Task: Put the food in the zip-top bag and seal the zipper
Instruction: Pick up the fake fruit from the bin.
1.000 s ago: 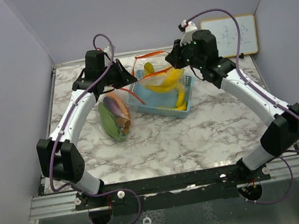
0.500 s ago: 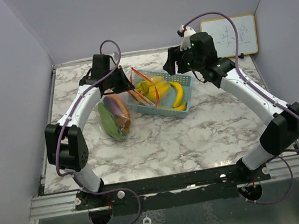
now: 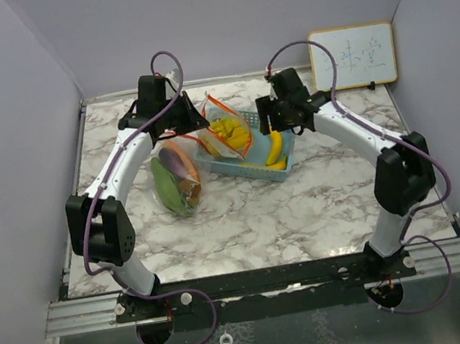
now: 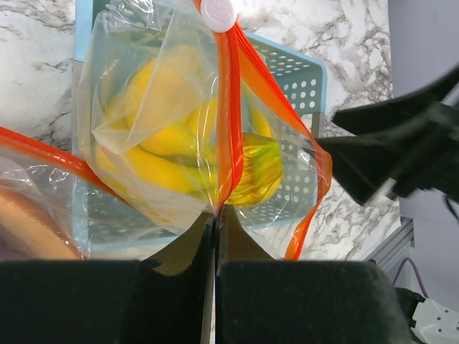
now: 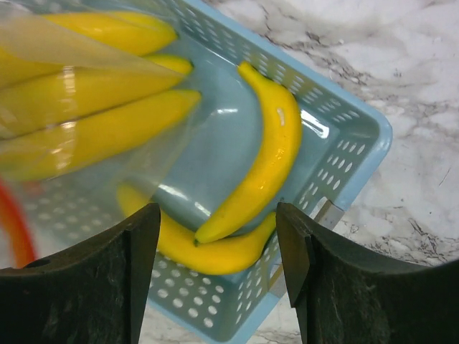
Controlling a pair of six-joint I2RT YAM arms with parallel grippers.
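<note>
I need to grab the loose banana across its middle (image 3: 275,146) with my right gripper next, so its narrow end stays free to go into the zip-top bag (image 3: 226,131).
My left gripper (image 3: 198,126) (image 4: 216,212) is shut on the edge of a clear zip-top bag (image 3: 226,131) (image 4: 150,122) with an orange zipper and a white slider (image 4: 219,11). The bag hangs over the blue basket (image 3: 255,166) with yellow bananas (image 4: 166,140) inside it. My right gripper (image 3: 271,121) (image 5: 216,218) is open just above the basket's right half, where two loose bananas (image 3: 276,149) (image 5: 264,166) lie. The bag's banana-filled side (image 5: 86,107) shows at the upper left of the right wrist view.
A second filled bag (image 3: 177,180) with a green leafy vegetable, a purple eggplant and an orange carrot lies on the marble table left of the basket. A small whiteboard (image 3: 353,57) leans on the back wall at right. The basket rim (image 5: 362,136) sits close under the right fingers.
My right gripper opened and let go of the bag's mouth, then swung down over the basket's loose bananas. The bag mouth still gapes open and now hangs from the left gripper alone.
</note>
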